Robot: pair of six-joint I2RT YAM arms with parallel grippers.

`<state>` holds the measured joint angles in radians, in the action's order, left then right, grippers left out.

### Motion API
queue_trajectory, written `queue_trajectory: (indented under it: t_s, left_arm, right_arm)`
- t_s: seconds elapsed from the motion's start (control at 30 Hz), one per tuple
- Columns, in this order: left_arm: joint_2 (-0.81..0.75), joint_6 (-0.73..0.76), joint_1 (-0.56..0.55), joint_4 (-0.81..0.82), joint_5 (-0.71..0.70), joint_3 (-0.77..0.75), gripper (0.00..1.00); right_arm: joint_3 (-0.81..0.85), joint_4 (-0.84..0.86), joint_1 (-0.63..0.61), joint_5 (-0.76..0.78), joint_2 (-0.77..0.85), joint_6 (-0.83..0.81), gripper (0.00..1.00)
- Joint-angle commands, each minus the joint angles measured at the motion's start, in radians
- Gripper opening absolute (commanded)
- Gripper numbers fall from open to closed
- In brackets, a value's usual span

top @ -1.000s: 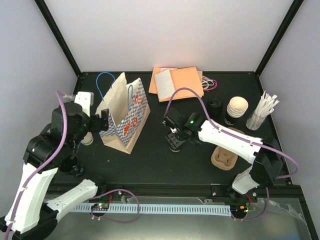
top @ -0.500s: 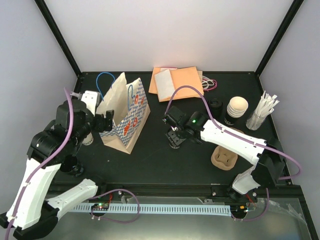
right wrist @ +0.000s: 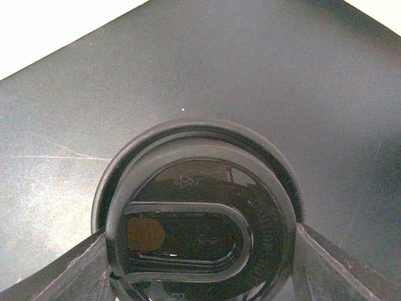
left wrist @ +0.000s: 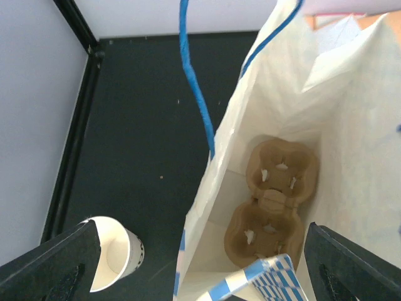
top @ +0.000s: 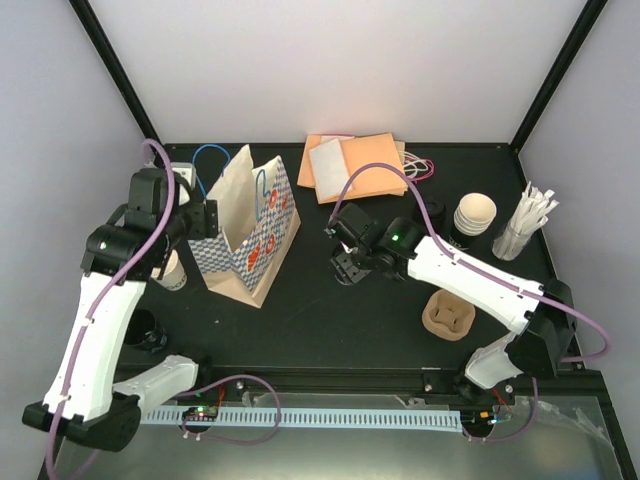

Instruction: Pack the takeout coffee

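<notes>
Short of the blue handle's base in the left wrist view, my left gripper needs to move about 7 cm outward and about 6 cm down toward the handle's base first, then close on the bag's rim between its fingers.
The takeout coffee (right wrist: pixel 200 213), a cup with a round black lid, fills the right wrist view. My right gripper (right wrist: pixel 200 266) is shut on it, a finger on each side of the lid. From above, that gripper (top: pixel 348 266) hangs over the middle of the table and hides most of the cup. The blue-and-white paper bag (top: pixel 245 230) stands open at the left. My left gripper (top: pixel 205 220) is open, its jaws straddling the bag's near edge (left wrist: pixel 207 182). A brown pulp carrier (left wrist: pixel 272 200) lies on the bag's floor.
An open, lidless white cup (top: pixel 172 272) stands just left of the bag. A second pulp carrier (top: pixel 448 318), a tall cup stack (top: pixel 473 215), a holder of white sticks (top: pixel 525 225) and orange sleeves (top: pixel 355 165) sit to the right and at the back.
My left arm has swung down and away from me, bringing its gripper to the bag's mouth. The right gripper has drifted slightly toward the back with the lidded cup in it.
</notes>
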<state>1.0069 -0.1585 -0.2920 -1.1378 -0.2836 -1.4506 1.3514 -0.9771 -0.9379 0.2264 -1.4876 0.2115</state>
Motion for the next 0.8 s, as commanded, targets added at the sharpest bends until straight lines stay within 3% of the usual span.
queue_trajectory:
  t_s: [0.0, 0.2, 0.47, 0.6, 0.7, 0.77]
  left_arm:
    - [0.097, 0.021, 0.113, 0.034, 0.190, -0.022, 0.90]
    - [0.163, 0.049, 0.191, 0.104, 0.324, 0.009, 0.83]
    - [0.231, 0.077, 0.224, 0.154, 0.256, 0.026, 0.53]
    - [0.261, 0.101, 0.226, 0.156, 0.392, 0.013, 0.32]
    - [0.268, 0.105, 0.226, 0.141, 0.444, 0.002, 0.08]
    - [0.268, 0.102, 0.225, 0.122, 0.465, -0.005, 0.02]
  right_arm:
    - [0.050, -0.023, 0.008, 0.023, 0.032, -0.031, 0.69]
    - [0.061, -0.038, 0.014, 0.033, 0.074, -0.046, 0.69]
    - [0.076, -0.053, 0.017, 0.025, 0.102, -0.044, 0.68]
    - [0.084, -0.059, 0.017, 0.026, 0.127, -0.050, 0.68]
    - [0.087, -0.066, 0.018, 0.034, 0.145, -0.053, 0.68]
    - [0.083, -0.072, 0.018, 0.045, 0.157, -0.053, 0.68]
